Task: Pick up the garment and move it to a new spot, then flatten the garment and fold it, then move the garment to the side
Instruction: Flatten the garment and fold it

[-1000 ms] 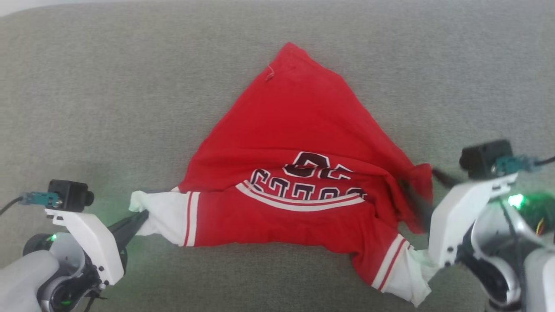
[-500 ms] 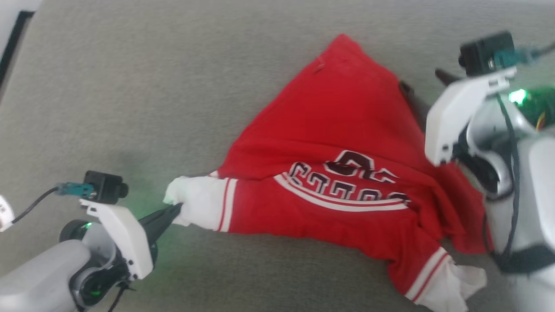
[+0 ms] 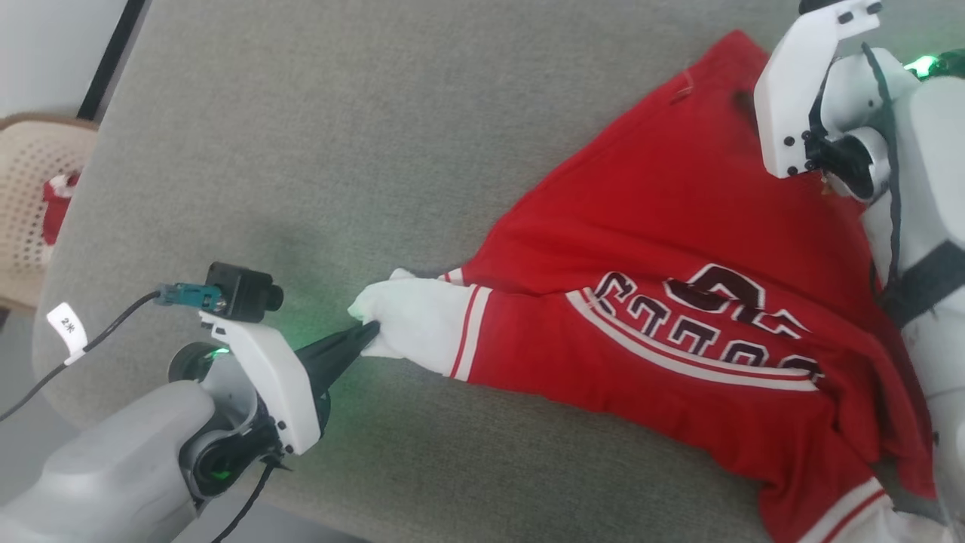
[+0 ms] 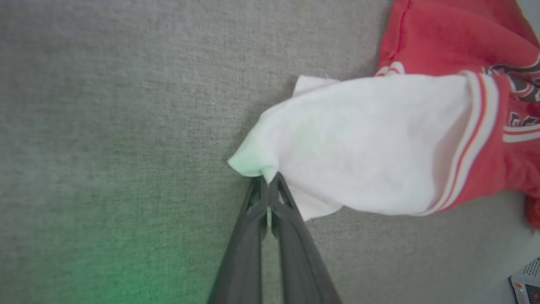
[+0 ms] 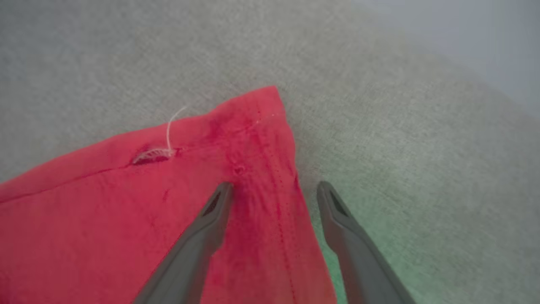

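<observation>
My right gripper is to grab the red T-shirt next by its hem corner [image 5: 273,119], so that the shirt can be flattened and folded.
The garment [image 3: 678,249], a red T-shirt with white sleeves and dark block letters, lies spread in a rough triangle on the grey surface. My left gripper [image 3: 369,332] is shut on the tip of its near white sleeve [image 4: 371,139]; in the left wrist view the two fingers [image 4: 266,181] pinch the sleeve's edge. My right gripper [image 5: 274,188] stands open over the shirt's far red corner [image 5: 253,126], one finger above the fabric and the other just past the hem. The head view has the right arm's white wrist mount [image 3: 799,90] hiding those fingers.
The grey fabric surface [image 3: 339,113] stretches wide to the left of the shirt. Its rounded edge runs along the left and lower left. Beyond it stands a beige perforated basket [image 3: 30,188] with something red inside. A tagged cable [image 3: 66,328] hangs from my left wrist.
The head camera has turned, shifting the whole picture. My right gripper has stayed open and gone from the shirt's right side up to its far corner. The left gripper still grips the sleeve.
</observation>
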You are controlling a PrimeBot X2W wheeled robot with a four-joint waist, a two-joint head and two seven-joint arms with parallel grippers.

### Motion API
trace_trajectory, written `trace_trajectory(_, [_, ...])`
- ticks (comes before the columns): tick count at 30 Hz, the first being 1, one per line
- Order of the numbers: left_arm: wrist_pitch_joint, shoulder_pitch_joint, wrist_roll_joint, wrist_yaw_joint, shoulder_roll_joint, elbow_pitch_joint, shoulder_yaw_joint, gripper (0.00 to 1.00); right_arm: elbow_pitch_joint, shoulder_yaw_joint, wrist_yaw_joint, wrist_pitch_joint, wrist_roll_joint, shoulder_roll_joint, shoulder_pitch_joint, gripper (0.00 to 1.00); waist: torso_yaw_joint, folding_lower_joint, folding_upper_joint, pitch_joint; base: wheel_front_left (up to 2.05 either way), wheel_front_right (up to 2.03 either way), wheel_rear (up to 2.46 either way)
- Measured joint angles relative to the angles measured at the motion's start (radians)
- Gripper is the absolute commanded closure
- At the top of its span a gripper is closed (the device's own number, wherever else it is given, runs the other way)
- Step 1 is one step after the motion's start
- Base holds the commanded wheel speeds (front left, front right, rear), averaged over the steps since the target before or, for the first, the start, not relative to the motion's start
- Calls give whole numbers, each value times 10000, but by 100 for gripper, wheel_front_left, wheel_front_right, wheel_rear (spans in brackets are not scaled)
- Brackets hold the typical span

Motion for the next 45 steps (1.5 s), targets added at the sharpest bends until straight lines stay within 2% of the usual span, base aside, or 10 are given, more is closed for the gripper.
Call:
trace_trajectory(3, [-44,-105,2,-56,-184,125,-19,100,1011,391,-2,332,67,19,-531,0,225,0,0,164,0,0,0])
trace_trajectory(7, [-65,-184,-15,-61,-324,148,-59,100,2107,903,-12,1363,397,56,-1269,0,421,0,1,322,0,0,0])
trace_trajectory(8, [-71,-191,-31,-61,-339,134,-73,100,2257,1085,-25,1622,443,56,-1423,74,451,0,0,344,0,0,0])
trace_trajectory(9, [-73,-204,-42,-61,-353,125,-90,100,2387,1200,-50,1785,510,54,-1529,100,473,0,0,361,0,0,0])
trace_trajectory(12, [-77,-243,-88,-61,-351,111,-130,100,2546,1463,-33,1739,675,71,-1652,100,487,0,1,386,0,0,0])
trace_trajectory(18, [-56,-308,-217,-63,-100,130,-213,100,2790,1743,15,922,1045,132,-1706,100,214,0,0,194,0,0,0])
trace_trajectory(24, [184,-736,-359,-50,780,25,-98,100,2615,2115,13,73,1601,-23,-1545,100,-297,0,0,-216,0,0,0])
trace_trajectory(30, [700,-1598,-240,-50,1824,-90,56,100,1868,2562,12,-464,2330,-311,-1537,100,-991,0,0,-759,0,0,0])
trace_trajectory(36, [1490,-2579,-107,-35,2408,-102,245,100,970,2646,12,-819,3053,-807,-1329,100,-1646,0,0,-1435,0,0,0])
trace_trajectory(45, [2790,-4221,-142,771,2428,105,673,100,-564,2568,12,-903,3630,-1480,-794,100,-2482,0,0,-2589,0,0,0])
